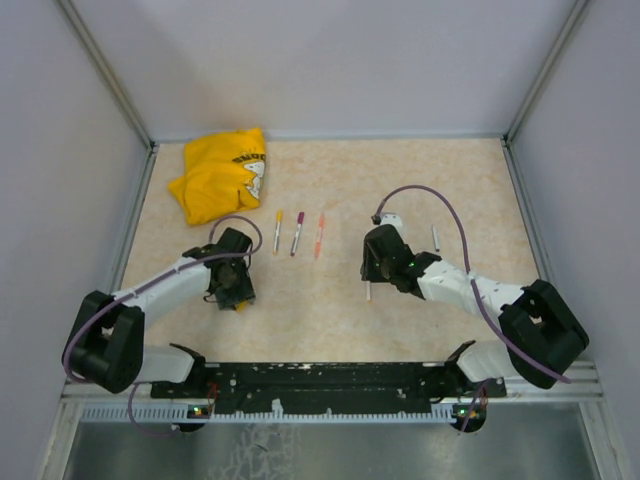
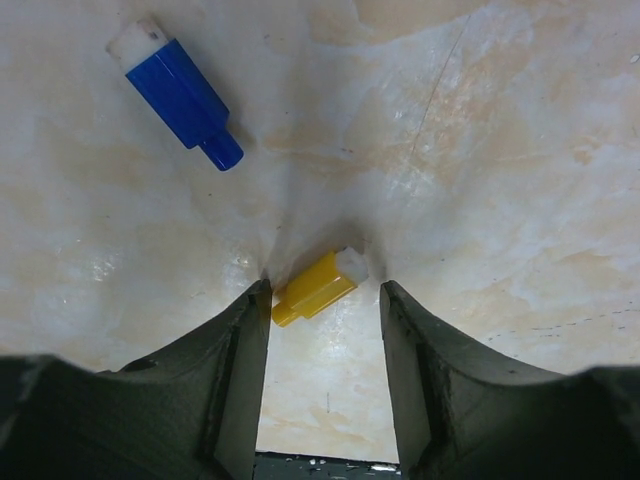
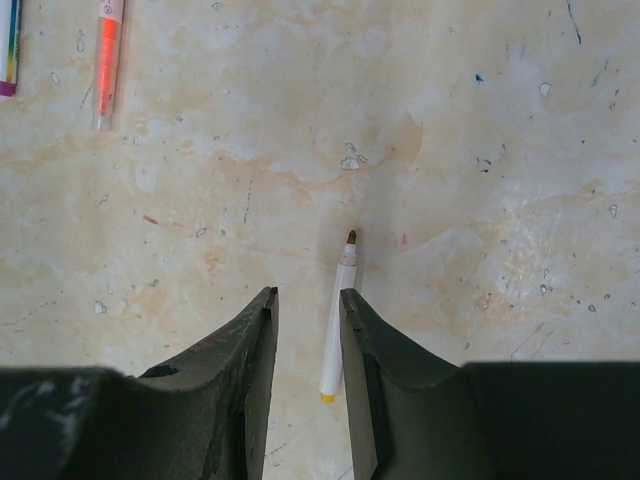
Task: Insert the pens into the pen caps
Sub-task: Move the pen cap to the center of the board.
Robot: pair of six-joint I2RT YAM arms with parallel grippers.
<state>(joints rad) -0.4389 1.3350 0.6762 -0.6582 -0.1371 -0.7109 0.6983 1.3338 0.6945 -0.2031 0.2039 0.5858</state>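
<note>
The fingers of my left gripper are level with the sides of the yellow cap. I should close them now, and they would hold the cap.
A yellow pen cap lies on the table between the tips of my left gripper, which is open, with one end of the cap close to the left finger. A blue pen cap lies farther off to the upper left. My right gripper is open low over a white pen with a yellow end. The uncapped tip of this pen points away, and the barrel lies on the table along the inner edge of the right finger. From above, my left gripper hangs over the table's front left and my right gripper near the middle.
Three capped pens lie side by side: yellow-capped, purple-capped and orange. Another thin pen lies to the right. A yellow cloth is bunched at the back left. Walls enclose the table.
</note>
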